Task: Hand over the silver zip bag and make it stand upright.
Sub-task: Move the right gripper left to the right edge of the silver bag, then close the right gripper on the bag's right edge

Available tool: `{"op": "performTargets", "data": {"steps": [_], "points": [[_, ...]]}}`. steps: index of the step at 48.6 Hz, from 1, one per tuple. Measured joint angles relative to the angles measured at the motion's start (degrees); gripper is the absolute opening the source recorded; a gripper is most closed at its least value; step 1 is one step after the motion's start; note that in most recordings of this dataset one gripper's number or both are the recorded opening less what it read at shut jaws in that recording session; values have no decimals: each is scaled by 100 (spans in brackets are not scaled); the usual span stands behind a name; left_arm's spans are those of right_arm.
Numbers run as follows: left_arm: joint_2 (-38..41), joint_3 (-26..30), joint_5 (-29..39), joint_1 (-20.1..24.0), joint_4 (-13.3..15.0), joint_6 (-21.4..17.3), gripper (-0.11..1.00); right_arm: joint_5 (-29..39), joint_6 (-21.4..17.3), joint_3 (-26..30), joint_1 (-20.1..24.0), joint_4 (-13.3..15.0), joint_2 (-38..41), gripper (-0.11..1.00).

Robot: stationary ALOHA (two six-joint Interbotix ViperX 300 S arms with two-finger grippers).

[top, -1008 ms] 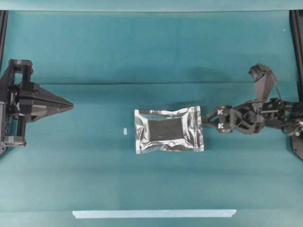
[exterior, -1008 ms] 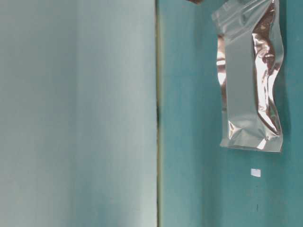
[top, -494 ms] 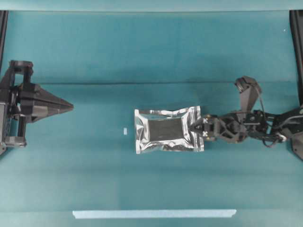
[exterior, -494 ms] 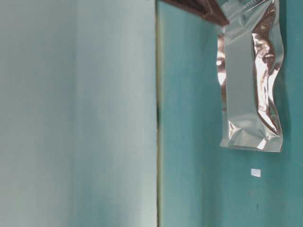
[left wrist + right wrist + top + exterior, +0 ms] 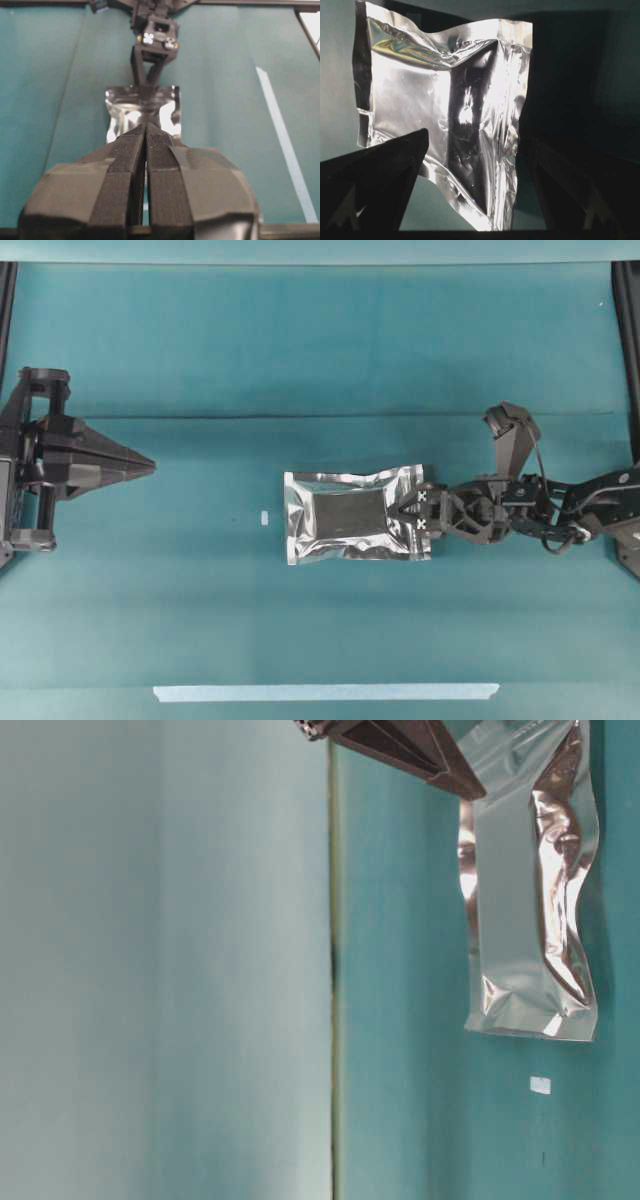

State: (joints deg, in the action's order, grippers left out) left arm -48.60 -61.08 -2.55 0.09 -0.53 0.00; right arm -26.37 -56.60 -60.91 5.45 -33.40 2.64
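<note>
My right gripper grabs the silver zip bag by its thin zip-end edge (image 5: 412,504) next, since the bag lies flat with its dark panel (image 5: 349,515) spread wide.
The silver zip bag (image 5: 355,515) lies flat at the middle of the teal table, dark panel up. It also shows in the table-level view (image 5: 530,890), the left wrist view (image 5: 117,107) and the right wrist view (image 5: 445,100). My right gripper (image 5: 415,516) is open, low at the bag's right short edge, with one finger on each side of that edge. In the right wrist view (image 5: 477,142) the bag's end sits between the spread fingers (image 5: 380,170). My left gripper (image 5: 150,465) is shut and empty, far to the left, pointing at the bag (image 5: 146,131).
A long pale tape strip (image 5: 325,692) lies near the front edge; it also shows in the left wrist view (image 5: 282,135). A small white tag (image 5: 264,517) lies left of the bag. A seam (image 5: 300,417) crosses the teal cloth behind the bag.
My right arm has reached left, and its open jaws have gone from clear of the bag to straddling its right edge. The bag and the left arm have not moved.
</note>
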Motion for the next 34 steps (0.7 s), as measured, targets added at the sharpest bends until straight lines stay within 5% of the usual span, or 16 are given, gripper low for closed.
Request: {"op": "performTargets", "data": {"steps": [9,26,34], "points": [[0,0,0,0,0,0,-1,185,0,26,-9,-70,26,72],[0,0,0,0,0,0,-1,343,0,167,-9,-299,237,11],[0,0,0,0,0,0,-1,439,0,185,-9,-316,237,4]]}}
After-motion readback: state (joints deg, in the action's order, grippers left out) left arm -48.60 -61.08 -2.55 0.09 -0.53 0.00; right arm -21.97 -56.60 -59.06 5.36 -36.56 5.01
